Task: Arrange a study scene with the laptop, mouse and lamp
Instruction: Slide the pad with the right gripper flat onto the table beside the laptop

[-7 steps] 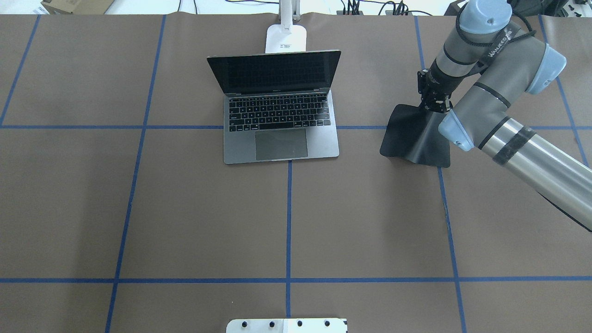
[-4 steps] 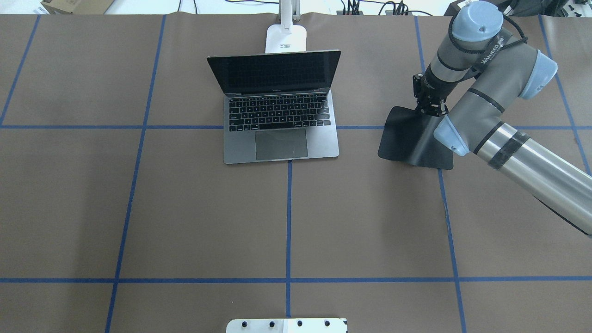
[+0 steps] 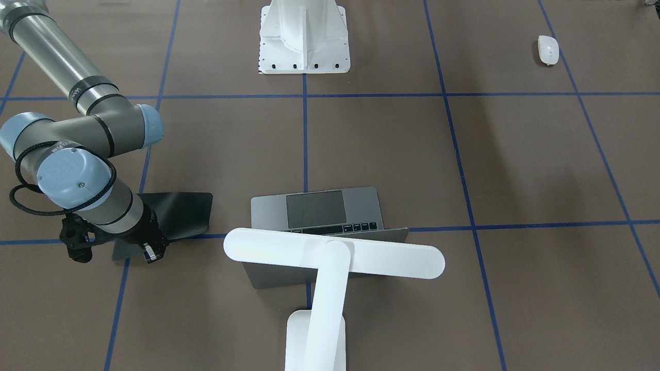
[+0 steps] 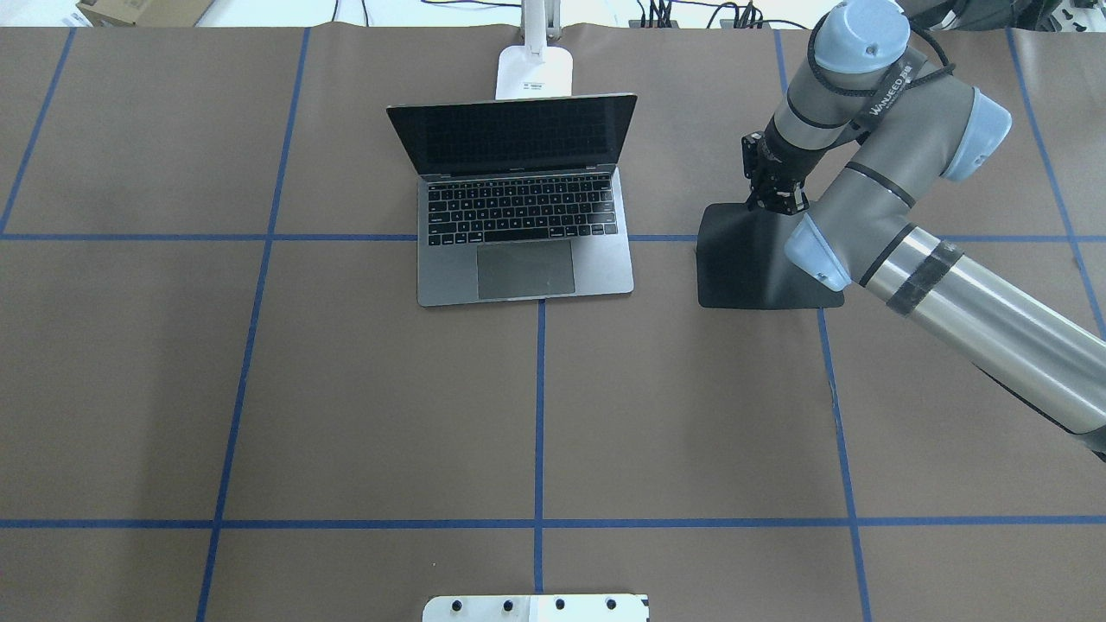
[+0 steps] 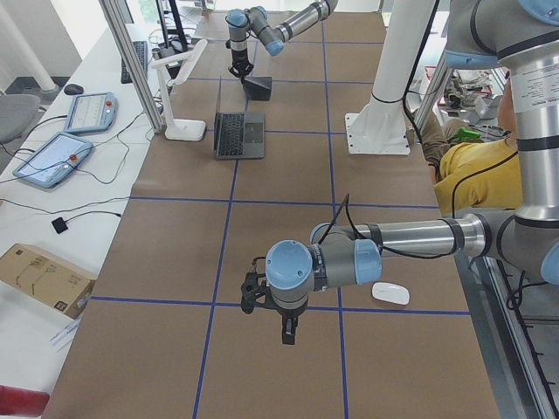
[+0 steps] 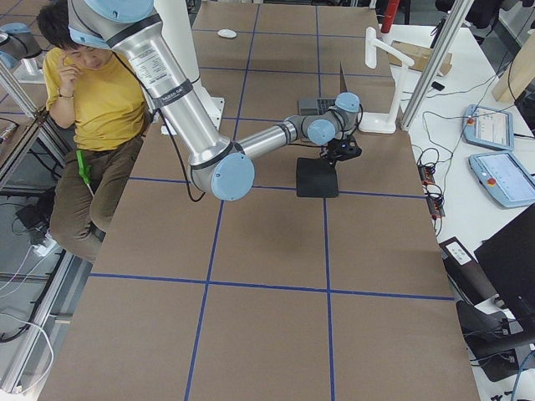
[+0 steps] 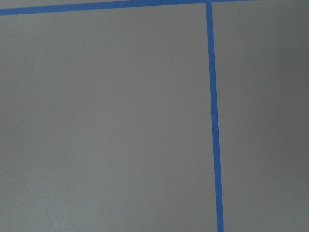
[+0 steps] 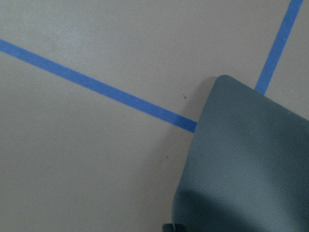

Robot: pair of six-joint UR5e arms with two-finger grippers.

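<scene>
A strip of bare table separates the black mat from the laptop's side (image 3: pixel 253 213), so the robot's right gripper should move the mat toward the laptop before it lets go.
The open grey laptop (image 4: pixel 523 216) sits at the middle back of the table, its dark screen facing the robot. Behind it stands the white lamp (image 3: pixel 334 257), its bar head over the laptop's lid; its base (image 4: pixel 535 71) is at the far edge. The white mouse (image 3: pixel 548 50) lies near the robot's side, far from the laptop. My right gripper (image 4: pixel 775 203) is shut on the far edge of a black mat (image 4: pixel 752 263), right of the laptop, holding that edge slightly lifted. My left gripper (image 5: pixel 284 327) hangs high above the table; whether it is open or shut I cannot tell.
The white robot pedestal (image 3: pixel 304 36) is bolted at the table's near middle. Blue tape lines divide the brown table (image 4: pixel 389 406). A person in a yellow shirt (image 6: pixel 92 92) sits beside the robot. Tablets and cables lie on a side bench (image 5: pixel 70 148).
My right gripper has moved left, dragging the black mat toward the laptop. The mat now lies squarer and flatter. Laptop and lamp have not moved.
</scene>
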